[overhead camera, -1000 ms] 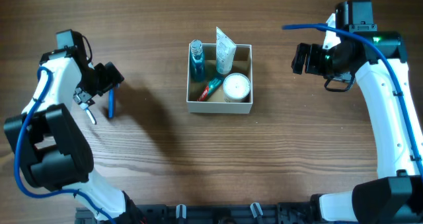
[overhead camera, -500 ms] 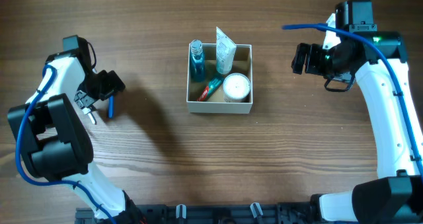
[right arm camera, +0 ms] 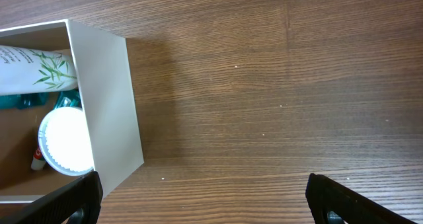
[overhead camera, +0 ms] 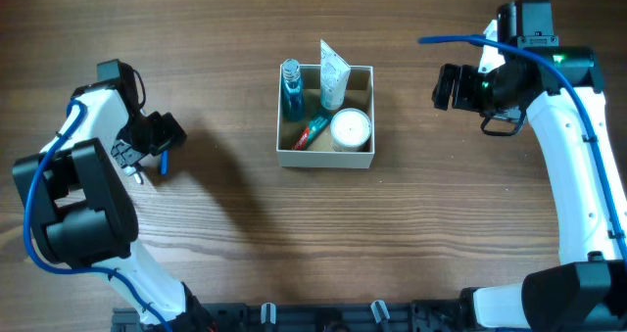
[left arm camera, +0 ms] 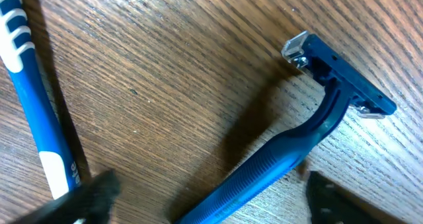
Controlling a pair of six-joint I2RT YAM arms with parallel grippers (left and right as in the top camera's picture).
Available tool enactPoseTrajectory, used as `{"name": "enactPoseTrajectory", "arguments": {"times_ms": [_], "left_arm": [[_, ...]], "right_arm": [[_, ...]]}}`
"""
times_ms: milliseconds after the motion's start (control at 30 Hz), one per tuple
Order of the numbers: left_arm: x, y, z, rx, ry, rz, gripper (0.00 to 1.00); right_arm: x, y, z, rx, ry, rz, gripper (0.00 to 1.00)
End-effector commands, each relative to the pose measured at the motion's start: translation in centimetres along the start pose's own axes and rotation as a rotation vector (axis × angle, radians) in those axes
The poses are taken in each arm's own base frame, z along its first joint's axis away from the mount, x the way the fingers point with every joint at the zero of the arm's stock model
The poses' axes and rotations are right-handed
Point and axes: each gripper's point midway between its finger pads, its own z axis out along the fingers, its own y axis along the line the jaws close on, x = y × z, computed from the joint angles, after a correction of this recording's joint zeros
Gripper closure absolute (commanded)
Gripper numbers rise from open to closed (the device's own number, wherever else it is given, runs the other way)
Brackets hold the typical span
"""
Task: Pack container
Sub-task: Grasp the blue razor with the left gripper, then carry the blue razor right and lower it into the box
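Observation:
I will close my left gripper on the razor now: both of my fingers reach down to the tabletop on either side of the razor's handle [overhead camera: 164, 163] [left arm camera: 246, 184].
The container [overhead camera: 325, 157], a white box with a tan inside, stands mid-table and shows in the right wrist view [right arm camera: 111, 105]. It holds a blue bottle [overhead camera: 291, 89], a white tube [overhead camera: 334, 75], a round white jar [overhead camera: 350, 128] and a small red tube [overhead camera: 313, 131]. My left gripper [overhead camera: 157, 139] is at the far left, low over the table. In its wrist view the open fingers [left arm camera: 211, 207] straddle the handle of a blue razor [left arm camera: 310, 128] lying flat. A blue-and-white toothbrush [left arm camera: 39, 118] lies beside it. My right gripper [overhead camera: 446, 87] is open and empty, right of the container.
In the overhead view a blue item [overhead camera: 165, 161] lies just below the left gripper; I cannot tell which of the two it is. Bare wooden tabletop [right arm camera: 277, 85] lies between the container and the right gripper.
My left gripper has shifted slightly down and closer to the blue items on the table. The right arm and the container have not moved.

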Motion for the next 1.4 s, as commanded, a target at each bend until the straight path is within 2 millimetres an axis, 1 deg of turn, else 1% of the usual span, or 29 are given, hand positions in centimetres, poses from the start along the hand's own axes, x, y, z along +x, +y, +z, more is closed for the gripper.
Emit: {"name": "enactPoseTrajectory", "arguments": {"times_ms": [0, 33, 67, 133, 167, 200, 267, 300, 500, 567, 633, 733, 800, 867, 900, 933, 1000, 1033, 1100, 1133, 1233, 1300, 1367], "left_arm": [[0.7, 0.3, 0.6, -0.021, 0.025, 0.012, 0.36], [0.7, 0.3, 0.6, -0.021, 0.025, 0.012, 0.42], [0.7, 0.3, 0.6, -0.021, 0.025, 0.012, 0.45], [0.7, 0.3, 0.6, -0.021, 0.025, 0.012, 0.60], [0.7, 0.3, 0.6, -0.021, 0.025, 0.012, 0.66], [0.7, 0.3, 0.6, -0.021, 0.025, 0.012, 0.77], [0.7, 0.3, 0.6, -0.021, 0.025, 0.012, 0.94], [0.7, 0.3, 0.6, -0.021, 0.025, 0.012, 0.96], [0.6, 0.3, 0.6, -0.021, 0.023, 0.012, 0.96], [0.3, 0.2, 0.1, -0.015, 0.010, 0.012, 0.96], [-0.3, -0.3, -1.3, 0.002, -0.030, 0.016, 0.96], [-1.8, -2.6, -6.5, 0.064, -0.169, 0.057, 0.96], [-1.9, -4.8, -10.5, 0.117, -0.271, 0.106, 0.96], [-0.5, -7.6, -14.6, 0.173, -0.370, 0.220, 0.96], [0.9, -9.3, -16.5, 0.203, -0.414, 0.299, 0.96], [2.0, -10.5, -17.5, 0.221, -0.438, 0.361, 0.96], [5.2, -13.5, -19.2, 0.260, -0.472, 0.519, 0.96], [6.9, -14.9, -19.6, 0.276, -0.473, 0.579, 0.96], [10.0, -17.4, -19.6, 0.294, -0.467, 0.722, 0.96], [11.6, -18.6, -19.3, 0.300, -0.462, 0.799, 0.96], [15.3, -21.4, -18.4, 0.317, -0.442, 0.939, 0.96], [17.0, -23.0, -17.3, 0.312, -0.430, 1.014, 0.96], [17.7, -23.7, -16.1, 0.302, -0.407, 1.039, 0.96]], "right_arm": [[0.1, 0.1, 0.4, -0.006, 0.012, -0.011, 0.00], [0.1, 0.1, 0.4, -0.006, 0.012, -0.011, 0.00], [0.1, 0.1, 0.4, -0.007, 0.012, -0.011, 0.00], [0.1, 0.1, 0.4, -0.006, 0.012, -0.011, 0.00], [0.1, 0.1, 0.4, -0.006, 0.012, -0.011, 0.00], [0.1, 0.1, 0.4, -0.006, 0.012, -0.011, 0.00], [0.1, 0.1, 0.4, -0.007, 0.012, -0.011, 0.00], [0.1, 0.1, 0.4, -0.007, 0.012, -0.011, 0.00], [0.1, 0.1, 0.4, -0.006, 0.012, -0.011, 0.00], [0.1, 0.1, 0.4, -0.006, 0.012, -0.011, 0.00], [0.1, 0.1, 0.4, -0.006, 0.013, -0.011, 0.00], [0.1, 0.1, 0.4, -0.006, 0.012, -0.011, 0.00], [0.1, 0.1, 0.4, -0.007, 0.011, -0.012, 0.00], [0.1, 0.1, 0.4, -0.007, 0.012, -0.011, 0.00], [0.1, 0.1, 0.4, -0.007, 0.012, -0.011, 0.00], [0.1, 0.1, 0.4, -0.007, 0.011, -0.012, 0.00], [0.1, 0.1, 0.4, -0.007, 0.010, -0.012, 0.00], [0.0, 0.1, 0.4, -0.007, 0.010, -0.012, 0.00], [0.0, 0.1, 0.4, -0.007, 0.010, -0.012, 0.00], [0.1, 0.1, 0.4, -0.006, 0.010, -0.012, 0.00], [0.1, 0.1, 0.4, -0.006, 0.010, -0.012, 0.00], [0.1, 0.1, 0.4, -0.006, 0.010, -0.012, 0.00], [0.1, 0.1, 0.4, -0.006, 0.010, -0.012, 0.00]]}}
